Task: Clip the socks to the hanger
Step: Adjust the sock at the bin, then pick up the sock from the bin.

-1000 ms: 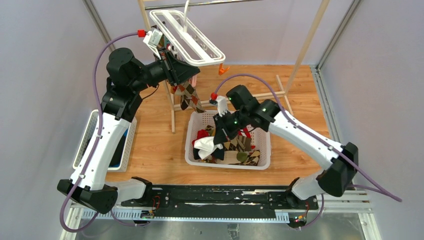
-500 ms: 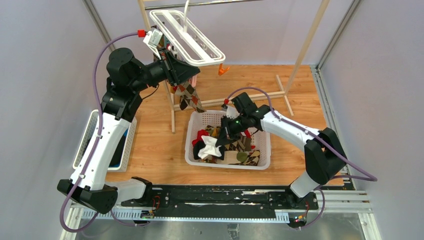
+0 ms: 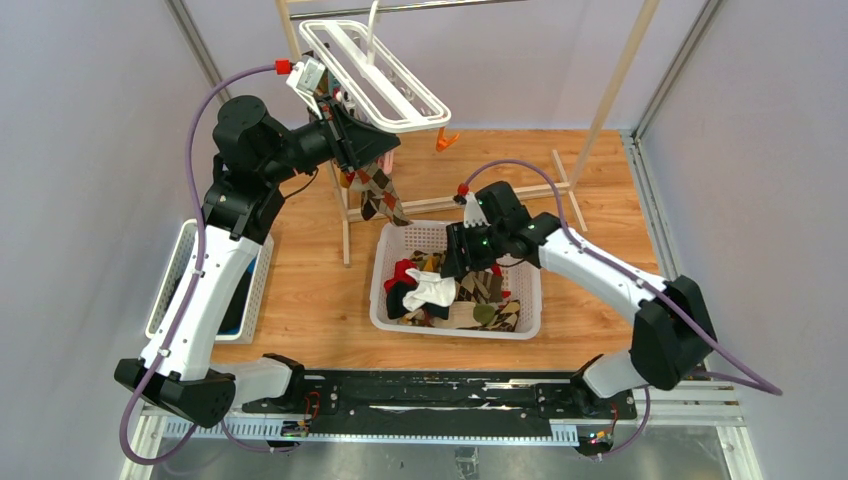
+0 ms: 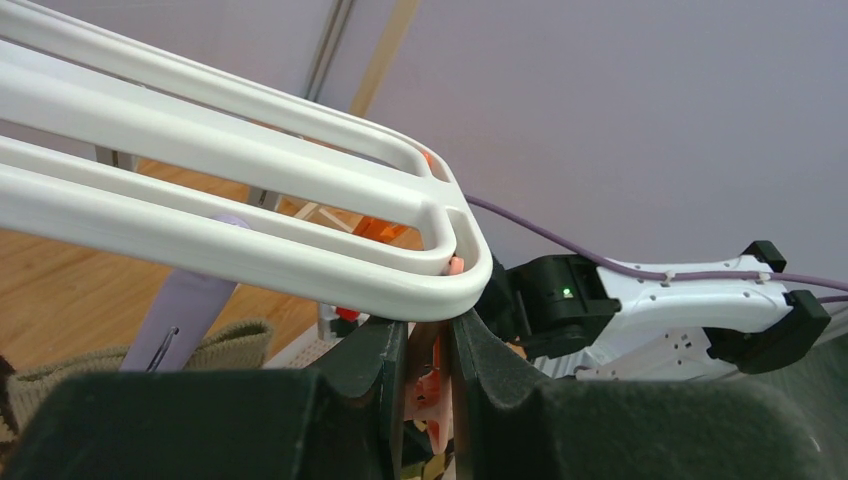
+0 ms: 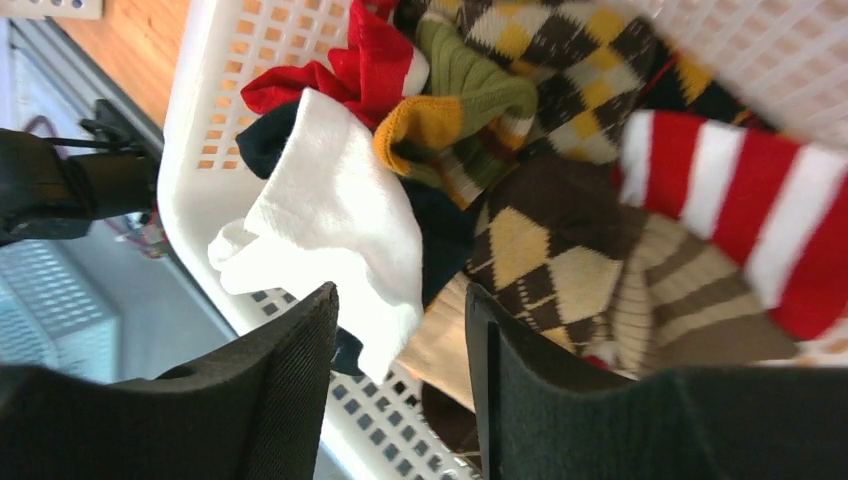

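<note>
The right gripper grabs the loose white sock (image 3: 430, 289) near one end next, which leaves the sock's edge free to clip into the salmon clip.
The white hanger (image 3: 375, 75) hangs at the back left; its rounded end (image 4: 440, 285) shows in the left wrist view. My left gripper (image 4: 430, 335) is right under that end, shut on a salmon clip (image 4: 432, 385). In the top view the left gripper (image 3: 380, 145) sits above a clipped argyle sock (image 3: 378, 190). An olive sock (image 4: 215, 345) hangs from a lavender clip (image 4: 185, 310). My right gripper (image 5: 400, 300) stands open over the white basket (image 3: 455, 330) of socks. A white sock (image 5: 335, 215) lies loose on the pile (image 3: 432, 290), just beyond the open jaws.
An orange clip (image 3: 446, 140) dangles from the hanger's right end. A tall wooden rack (image 3: 610, 90) stands at the back. A second white basket (image 3: 175, 275) sits on the left by the left arm. Red-striped and argyle socks (image 5: 560, 250) fill the main basket.
The right gripper, shut on the white sock a second ago, swung right over the basket and opened; the sock dropped onto the pile. The left arm has not moved.
</note>
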{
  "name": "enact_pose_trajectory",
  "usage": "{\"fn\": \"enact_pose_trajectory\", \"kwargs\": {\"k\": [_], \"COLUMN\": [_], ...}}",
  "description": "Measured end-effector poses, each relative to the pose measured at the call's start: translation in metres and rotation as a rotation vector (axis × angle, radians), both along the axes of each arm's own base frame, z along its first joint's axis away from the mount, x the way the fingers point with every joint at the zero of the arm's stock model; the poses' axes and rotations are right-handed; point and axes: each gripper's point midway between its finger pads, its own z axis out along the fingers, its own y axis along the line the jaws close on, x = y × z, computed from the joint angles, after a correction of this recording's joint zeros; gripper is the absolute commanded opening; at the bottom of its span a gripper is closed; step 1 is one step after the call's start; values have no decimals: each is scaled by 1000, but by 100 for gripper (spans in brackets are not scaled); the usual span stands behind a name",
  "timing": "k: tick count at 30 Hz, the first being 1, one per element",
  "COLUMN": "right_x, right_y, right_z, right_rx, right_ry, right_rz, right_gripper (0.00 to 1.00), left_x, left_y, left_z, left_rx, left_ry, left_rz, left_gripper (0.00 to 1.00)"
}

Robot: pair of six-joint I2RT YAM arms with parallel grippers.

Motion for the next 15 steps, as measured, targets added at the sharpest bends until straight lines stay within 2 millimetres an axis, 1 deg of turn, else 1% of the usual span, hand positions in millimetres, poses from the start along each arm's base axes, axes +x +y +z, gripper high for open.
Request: {"fn": "enact_pose_trajectory", "kwargs": {"k": [3, 6, 9, 12, 15], "right_x": [7, 9, 10, 10, -3], "right_y": [-8, -10, -9, -6, -1], "right_z": [17, 30, 32, 32, 34], "right_rx": [-22, -33, -46, -49, -32], "right_ry": [-170, -295, -380, -484, -604], "right_rz": [57, 126, 207, 296, 394], "right_gripper": [52, 52, 52, 55, 56], "left_x": [-1, -1, -1, -1, -1], "left_y": [0, 0, -1, -1, -1], "left_z": [0, 1, 1, 1, 1], "left_rx": [-2, -5, -7, -7, -7], "left_ry": [2, 3, 5, 5, 5], "left_rz": [-3, -5, -6, -6, -7], "left_gripper": [0, 0, 0, 0, 0]}}
